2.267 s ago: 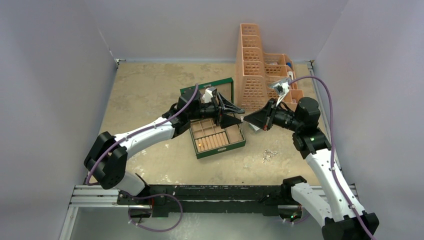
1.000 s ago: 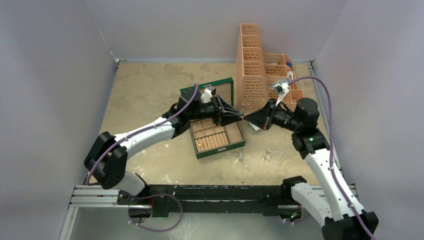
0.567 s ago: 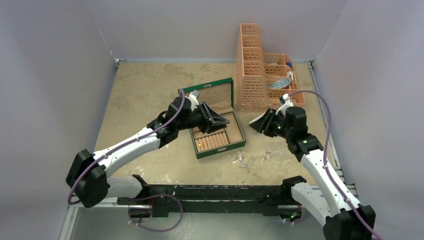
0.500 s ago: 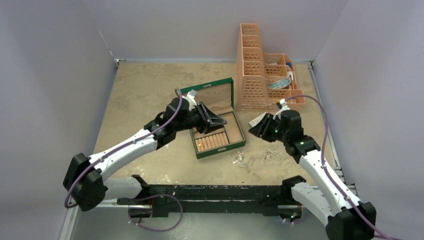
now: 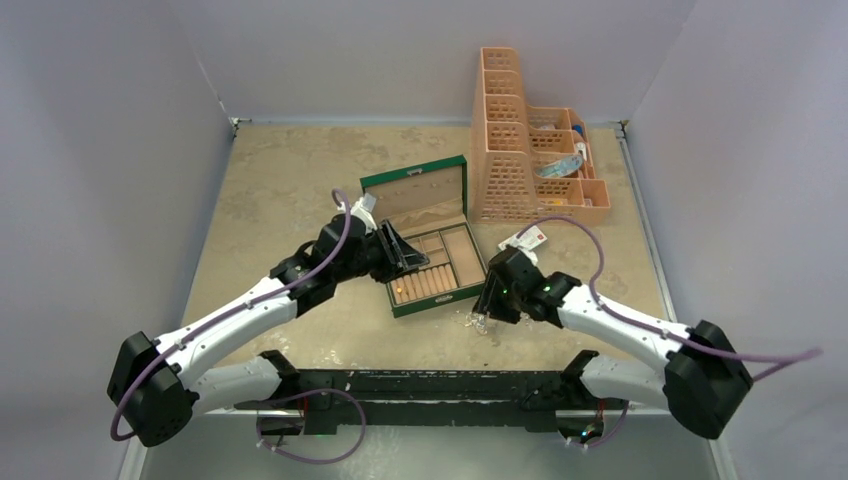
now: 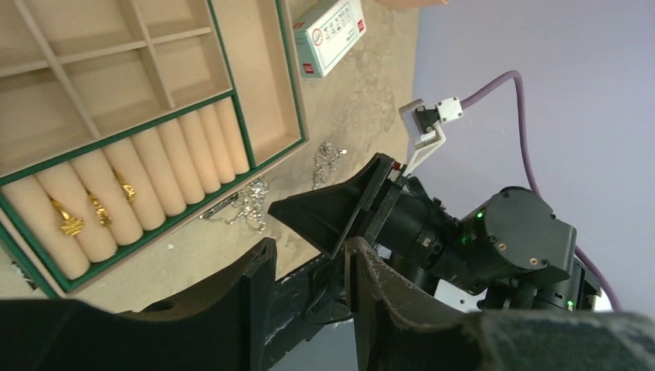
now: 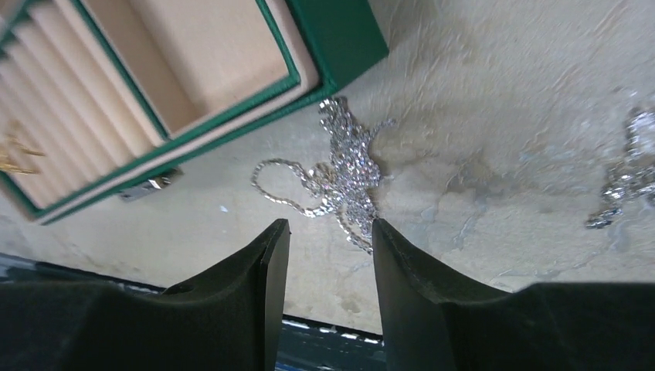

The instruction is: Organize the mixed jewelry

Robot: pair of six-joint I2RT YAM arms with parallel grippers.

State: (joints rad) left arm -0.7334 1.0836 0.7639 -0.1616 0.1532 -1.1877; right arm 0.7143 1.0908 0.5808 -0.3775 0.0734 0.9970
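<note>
I should sort the silvery chain with its thin loop free to hang, so my right gripper should next grip the chain by the end of its bunch that points away from the jewelry box.
The mixed jewelry lies in and around an open green box. Three gold rings sit on the box's ring rolls. A silvery chain is heaped on the table by the box's front right corner, and another silvery piece lies further right. My right gripper hangs open just above the near chain, nothing between its fingers. My left gripper is open and empty over the box's left side, and the left wrist view shows it pointing toward the right gripper.
A small white card box with red print lies right of the green box. An orange stepped rack stands at the back right. The box's lid stands raised toward the back. The right arm lies low across the front right of the table.
Both arms pulled apart and came down. The right gripper opened and swung forward-left to the chain. The white card box now lies free on the table. The left gripper drew back left.
</note>
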